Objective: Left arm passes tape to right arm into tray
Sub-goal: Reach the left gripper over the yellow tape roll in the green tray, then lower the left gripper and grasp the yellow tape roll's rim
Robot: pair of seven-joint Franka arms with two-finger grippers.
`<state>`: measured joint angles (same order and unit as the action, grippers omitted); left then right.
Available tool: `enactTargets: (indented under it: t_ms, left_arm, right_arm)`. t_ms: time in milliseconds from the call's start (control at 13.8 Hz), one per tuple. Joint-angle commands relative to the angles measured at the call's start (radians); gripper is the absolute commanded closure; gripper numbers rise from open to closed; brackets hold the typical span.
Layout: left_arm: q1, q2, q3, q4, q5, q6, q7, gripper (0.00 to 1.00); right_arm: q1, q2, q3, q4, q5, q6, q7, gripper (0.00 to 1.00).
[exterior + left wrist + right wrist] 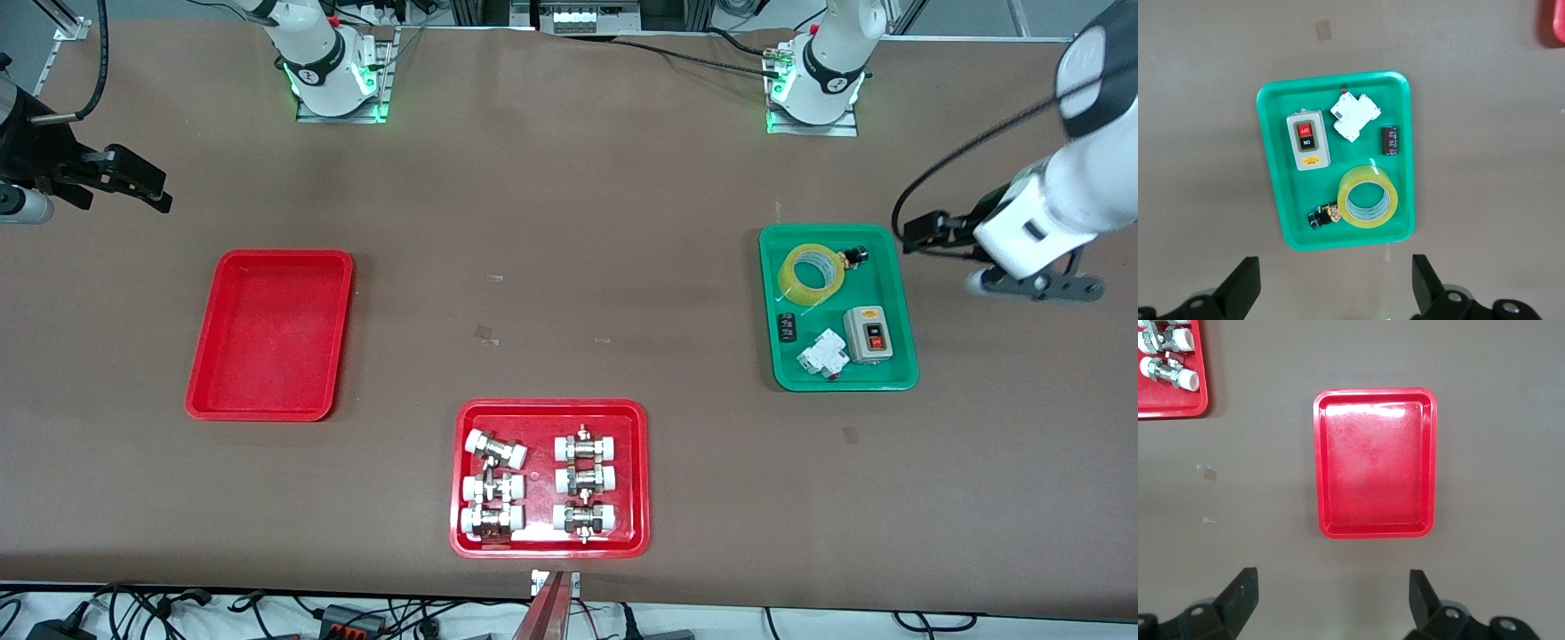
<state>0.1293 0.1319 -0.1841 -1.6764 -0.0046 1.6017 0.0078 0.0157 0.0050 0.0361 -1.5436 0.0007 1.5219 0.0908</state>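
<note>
The yellow tape needs to be passed to the right arm, so I should next grab it by its ring side point(791, 281) point(1382, 209) with my left gripper.
The tape point(800, 293), a yellow translucent roll, lies flat in the green tray point(876, 284) toward the left arm's end of the table. It also shows in the left wrist view point(1365, 173). My left gripper point(1038, 286) hangs open and empty in the air beside the green tray, over bare table; its jaws stand wide apart point(1335, 283). The tray point(271, 347), plain glossy red and empty, lies toward the right arm's end and sits in the middle of the right wrist view point(1375, 463), with bare table around it. My right gripper point(133, 178) is open and empty point(1331, 597), in the air over the table beside the red tray.
The green tray also holds a grey switch box point(867, 335), a white breaker point(822, 354) and small black parts. A red tray point(551, 407) with several pipe fittings sits at the middle, nearer the front camera.
</note>
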Motion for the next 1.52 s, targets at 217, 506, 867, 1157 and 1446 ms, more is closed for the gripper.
enactTargets:
  t_ms: [217, 506, 867, 1157, 1446]
  left_arm:
    - [0.007, 0.006, -0.012, -0.371, -0.012, 0.367, -0.031, 0.0]
    - [0.006, -0.003, -0.017, -0.59, -0.012, 0.558, -0.083, 0.0]
    - [0.012, 0.066, -0.015, -0.641, -0.008, 0.656, -0.112, 0.0]
    - [0.013, 0.095, -0.014, -0.646, -0.003, 0.662, -0.126, 0.0]
    - [0.018, 0.127, -0.011, -0.646, -0.002, 0.688, -0.124, 0.0]
  right_arm:
    - [-0.005, 0.003, 0.001, 0.01, 0.002, -0.003, -0.02, 0.0]
    - [-0.003, 0.001, 0.001, 0.011, 0.002, -0.002, -0.019, 0.0]
    - [-0.003, -0.005, 0.001, 0.011, 0.001, -0.003, -0.017, 0.0]
    - [-0.003, -0.005, 0.001, 0.011, -0.001, -0.002, -0.009, 0.0]
    - [-0.003, -0.005, 0.001, 0.011, -0.001, -0.002, -0.008, 0.0]
